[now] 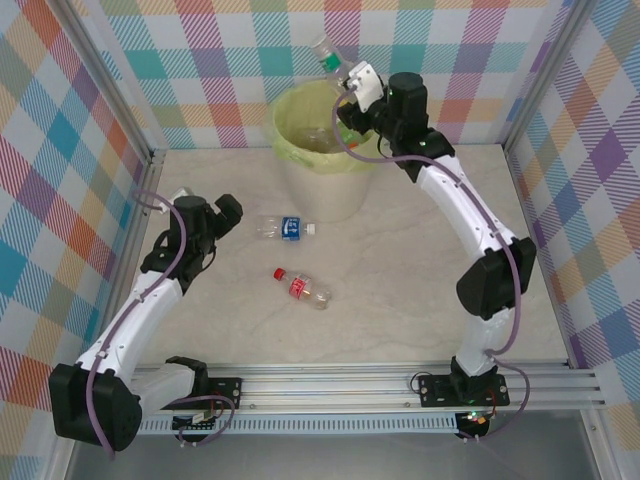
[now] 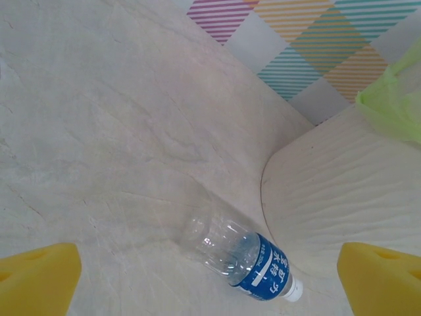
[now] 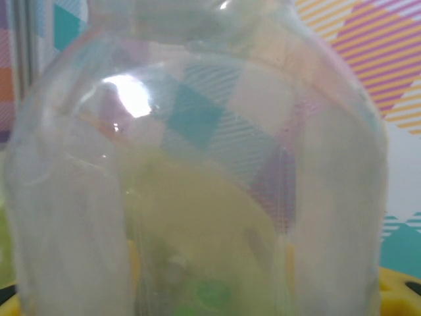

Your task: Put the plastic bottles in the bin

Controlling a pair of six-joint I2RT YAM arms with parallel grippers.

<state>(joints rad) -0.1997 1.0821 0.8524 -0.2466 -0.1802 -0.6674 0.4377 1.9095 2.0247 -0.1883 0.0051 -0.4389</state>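
The clear plastic bottle's tilted length reaches past the bin's far rim and would perhaps catch there if released now, so my right gripper should keep holding it and first move about 6 cm outward and about 5 cm down, then let go.
My right gripper point(image 1: 351, 80) is shut on a clear plastic bottle with a green label point(image 1: 329, 56), held tilted above the far rim of the bin point(image 1: 318, 185). This bottle's transparent body point(image 3: 197, 164) sits close against the right wrist camera, and a yellow pad point(image 3: 398, 293) shows at the lower right. The bin is cream, lined with a yellow-green bag point(image 1: 290, 135). A blue-labelled bottle point(image 1: 286, 229) lies on the table by the bin's base. My left gripper point(image 1: 231, 216) stands open just left of it. In the left wrist view, this bottle point(image 2: 245, 258) lies between the yellow fingertips point(image 2: 39, 280). A red-labelled bottle point(image 1: 303, 288) lies nearer.
The bin's wall point(image 2: 342, 191) rises right beside the blue-labelled bottle, with the bag's edge point(image 2: 395, 105) hanging over it. Checked walls enclose the marble-look table point(image 1: 400, 260) on three sides. A metal rail point(image 1: 340, 385) runs along the near edge.
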